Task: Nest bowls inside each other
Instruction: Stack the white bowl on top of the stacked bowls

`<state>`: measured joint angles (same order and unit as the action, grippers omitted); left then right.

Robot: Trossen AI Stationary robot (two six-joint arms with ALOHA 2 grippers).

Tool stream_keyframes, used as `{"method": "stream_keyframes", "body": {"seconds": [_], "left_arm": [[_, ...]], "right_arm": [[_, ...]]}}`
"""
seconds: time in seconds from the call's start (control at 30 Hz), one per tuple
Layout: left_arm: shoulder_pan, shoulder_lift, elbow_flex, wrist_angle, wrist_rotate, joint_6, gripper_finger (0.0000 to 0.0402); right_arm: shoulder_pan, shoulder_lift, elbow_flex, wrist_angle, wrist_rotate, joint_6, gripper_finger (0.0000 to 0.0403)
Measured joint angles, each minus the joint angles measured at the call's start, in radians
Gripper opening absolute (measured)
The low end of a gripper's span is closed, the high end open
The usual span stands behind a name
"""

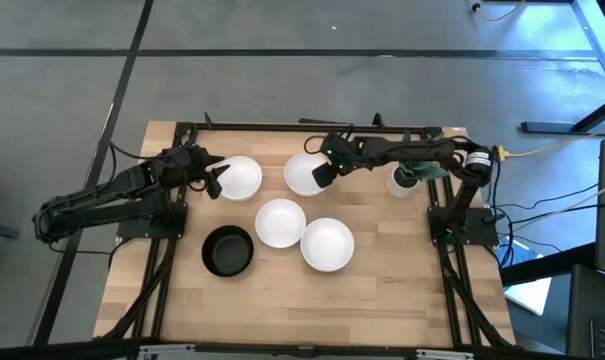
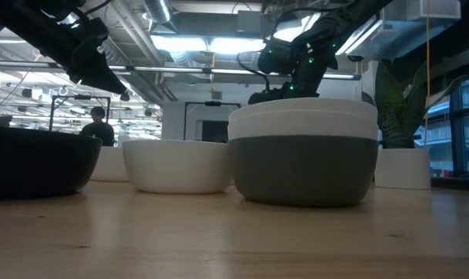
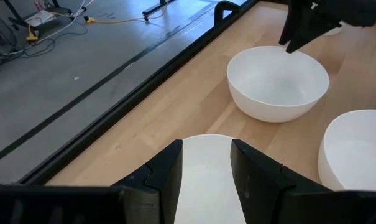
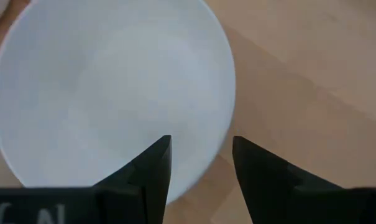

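Observation:
I need to nest the far-centre white bowl inside another white bowl, so my right gripper should grab it by its rim next.
The high view shows four white bowl mouths and one black bowl standing on their bases. The white ones are far-left, far-centre, middle and near-right. In the low view the near-right one is a dark grey bowl with white bowls nested in it. My left gripper hovers open over the far-left bowl's left rim. My right gripper is open above the far-centre bowl. One of its fingers is over the inside and one outside the rim.
A small white pot with a green plant stands under my right arm, near the table's far right. The table shows bare wood along its near side. A black frame rail runs along the far edge.

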<state>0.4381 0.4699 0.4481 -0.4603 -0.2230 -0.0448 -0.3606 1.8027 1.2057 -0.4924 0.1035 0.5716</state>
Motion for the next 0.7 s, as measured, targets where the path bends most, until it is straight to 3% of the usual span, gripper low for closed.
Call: {"method": "stream_keyframes", "body": {"seconds": [0.53,0.7], "left_arm": [[0.000,0.000,0.000,-0.001,0.008,-0.029,0.0130],[0.000,0.000,0.000,-0.001,0.008,-0.033,0.0130]], "right_arm": [[0.004,0.057,0.000,-0.012,-0.020,0.005,0.0170],[0.004,0.066,0.000,-0.013,-0.034,0.005,0.0126]]}}
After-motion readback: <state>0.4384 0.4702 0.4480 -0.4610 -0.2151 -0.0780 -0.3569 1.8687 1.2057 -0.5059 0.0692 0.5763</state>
